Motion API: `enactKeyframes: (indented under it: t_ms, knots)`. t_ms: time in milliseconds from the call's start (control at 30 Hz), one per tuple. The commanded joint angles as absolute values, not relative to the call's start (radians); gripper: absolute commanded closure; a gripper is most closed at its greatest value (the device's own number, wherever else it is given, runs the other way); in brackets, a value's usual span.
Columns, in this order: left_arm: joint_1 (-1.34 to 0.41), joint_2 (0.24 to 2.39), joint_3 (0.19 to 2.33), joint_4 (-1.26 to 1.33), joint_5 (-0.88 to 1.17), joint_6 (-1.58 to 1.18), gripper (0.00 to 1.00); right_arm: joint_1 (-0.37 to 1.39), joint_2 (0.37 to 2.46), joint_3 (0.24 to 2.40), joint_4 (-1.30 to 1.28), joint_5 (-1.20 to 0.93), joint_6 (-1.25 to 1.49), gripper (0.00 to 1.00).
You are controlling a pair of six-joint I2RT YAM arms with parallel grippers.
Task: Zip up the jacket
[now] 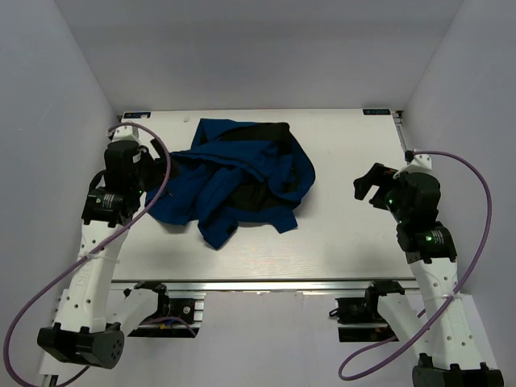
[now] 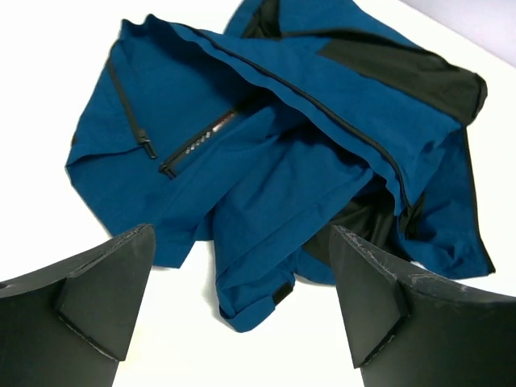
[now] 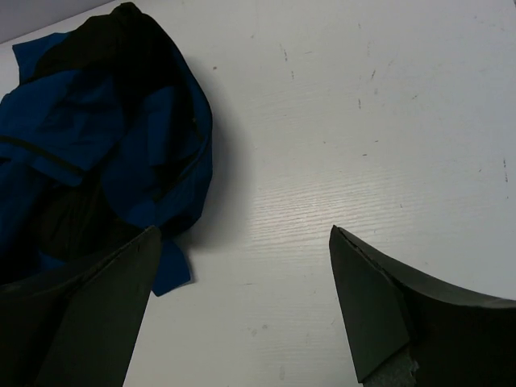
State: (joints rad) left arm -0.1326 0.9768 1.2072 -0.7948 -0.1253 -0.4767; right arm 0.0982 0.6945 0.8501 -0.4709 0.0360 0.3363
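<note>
Next, my right gripper grabs the jacket (image 1: 234,181) by its dark front zipper edge to lift and spread it flat for zipping up.
The jacket (image 1: 234,181) lies crumpled in a heap on the white table (image 1: 347,242), left of centre, royal blue with black lining showing. In the left wrist view the jacket (image 2: 274,145) shows a dark front zipper (image 2: 322,109) running across it and a small pocket zipper (image 2: 129,105). A sleeve cuff (image 2: 250,302) points toward my left gripper (image 2: 242,298), which is open and empty just short of it. My left gripper (image 1: 157,165) sits at the jacket's left edge. My right gripper (image 1: 367,184) is open and empty, to the right of the jacket (image 3: 97,153), above bare table.
White walls enclose the table on the left, back and right. The table's front edge (image 1: 266,282) runs above the arm bases. Purple cables (image 1: 476,242) loop beside both arms.
</note>
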Motion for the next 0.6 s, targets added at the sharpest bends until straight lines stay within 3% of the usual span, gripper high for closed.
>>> enactKeyframes:
  t_ms: [0,167,367,567]
  knots:
    - [-0.126,1.018,1.250,-0.743,-0.022,-0.416,0.02,0.097,0.687,0.896,-0.443,-0.030,0.313,0.11]
    - [-0.147,1.255,1.366,-0.614,0.201,-0.359,0.02,0.095,0.733,0.874,-0.414,-0.185,0.279,0.11]
    - [-0.391,1.599,1.698,-0.630,0.075,-0.203,0.02,0.100,0.888,0.839,-0.288,-0.389,0.339,0.11]
    - [-0.451,2.035,2.117,-0.692,0.084,-0.078,0.02,0.201,1.061,0.746,-0.115,-0.256,0.474,0.11]
